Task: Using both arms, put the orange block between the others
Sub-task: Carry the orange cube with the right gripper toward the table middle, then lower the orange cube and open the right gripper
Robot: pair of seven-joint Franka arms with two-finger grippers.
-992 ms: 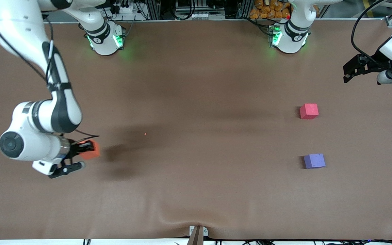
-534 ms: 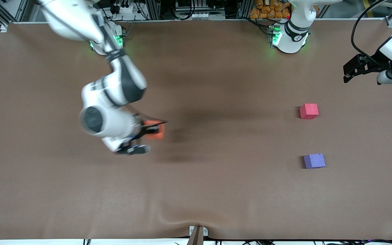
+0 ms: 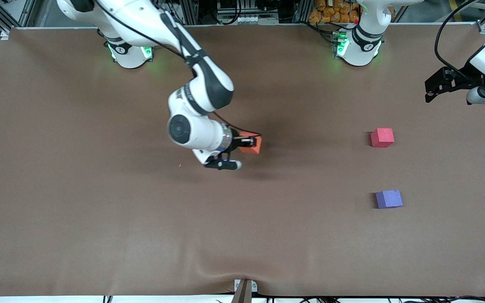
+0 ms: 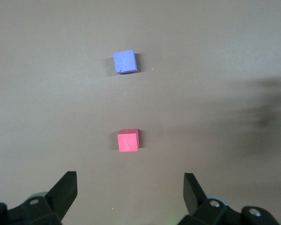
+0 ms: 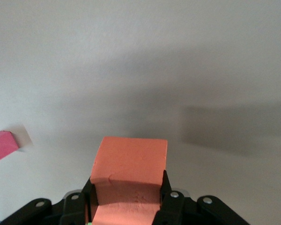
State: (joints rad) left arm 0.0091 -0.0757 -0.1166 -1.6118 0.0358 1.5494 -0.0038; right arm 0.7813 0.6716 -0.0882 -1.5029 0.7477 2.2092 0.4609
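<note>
I need to keep holding the block with my right gripper, and should move it about 8 cm across toward the pink block and lower it about 6 cm, until it is on the tabletop. The orange block (image 3: 254,145) hangs apart from its shadow, so it would drop if I opened now.
My right gripper (image 3: 249,144) hangs over the middle of the table, shut on the orange block (image 3: 254,145); in the right wrist view the orange block (image 5: 130,161) sits squeezed between the black fingers (image 5: 171,199). The pinkish-red cube (image 3: 382,137) rests toward the left arm's end of the table, and the purple-blue cube (image 3: 389,199) lies nearer the front camera than it, with bare cloth between them. My left gripper (image 3: 433,88) waits above that end of the table, open and holding nothing. The left wrist view shows its open fingers (image 4: 65,190) above the pinkish-red cube (image 4: 128,140) and purple-blue cube (image 4: 125,62).
The brown cloth-covered table (image 3: 99,235) carries nothing else but a tiny orange crumb (image 3: 179,165). Both green-lit arm bases (image 3: 131,52) stand along the edge farthest from the front camera. A small bracket (image 3: 244,288) sits at the nearest edge.
My right arm has swung from its own end of the table to the middle, carrying the orange block toward the two cubes. The left arm and both cubes have stayed put.
</note>
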